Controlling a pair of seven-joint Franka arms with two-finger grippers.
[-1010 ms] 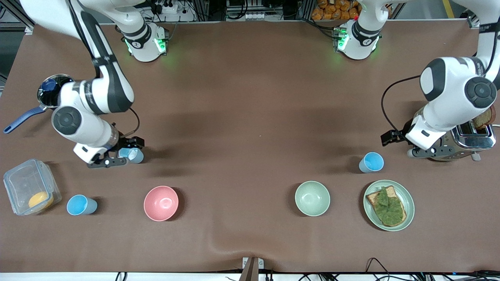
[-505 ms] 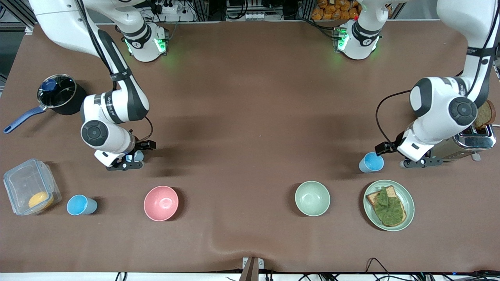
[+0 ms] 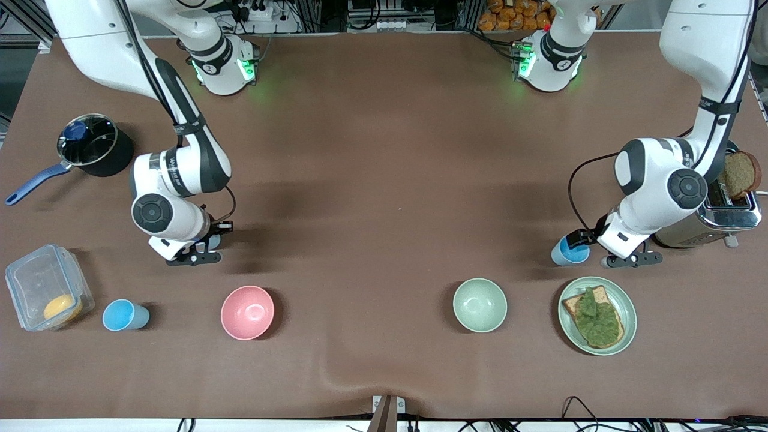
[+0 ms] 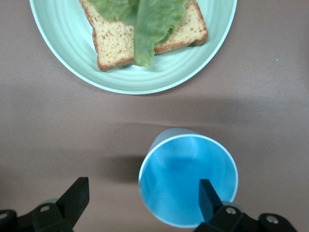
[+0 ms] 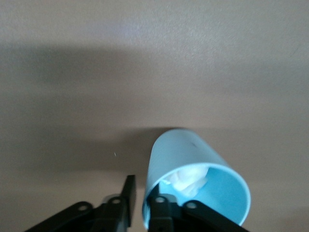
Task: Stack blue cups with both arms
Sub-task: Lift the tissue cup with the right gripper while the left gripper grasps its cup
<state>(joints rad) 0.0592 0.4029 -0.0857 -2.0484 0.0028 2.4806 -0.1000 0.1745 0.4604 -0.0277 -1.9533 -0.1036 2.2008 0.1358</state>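
Note:
My left gripper grabs the blue cup beside the plate (image 4: 135, 77) by its rim (image 4: 212, 218) next, to stack the blue cups.
Three blue cups show. The paler cup (image 3: 213, 242) with a white scrap inside (image 5: 193, 164) is toward the right arm's end. My right gripper (image 3: 201, 247) (image 5: 141, 192) is still open around its rim, one finger inside and one outside. A second blue cup (image 3: 563, 255) (image 4: 186, 181) stands upright beside the plate at the left arm's end. My left gripper (image 3: 591, 249) (image 4: 145, 203) is open just over it, one finger over its mouth, the other out beside it. A third blue cup (image 3: 124, 315) stands near the clear box, nearer the front camera.
A plate with toast and lettuce (image 3: 627, 300) (image 4: 63, 43) and a pale green bowl (image 3: 480, 305) lie near the left gripper. A toaster (image 3: 729, 216) stands beside that arm. A pink bowl (image 3: 247, 312), a clear box (image 3: 36, 282) and a pot (image 3: 90, 147) are at the right arm's end.
My left arm has swung toward the blue cup until its open gripper is over it. My right arm has shifted toward the table's middle; its cup has barely moved.

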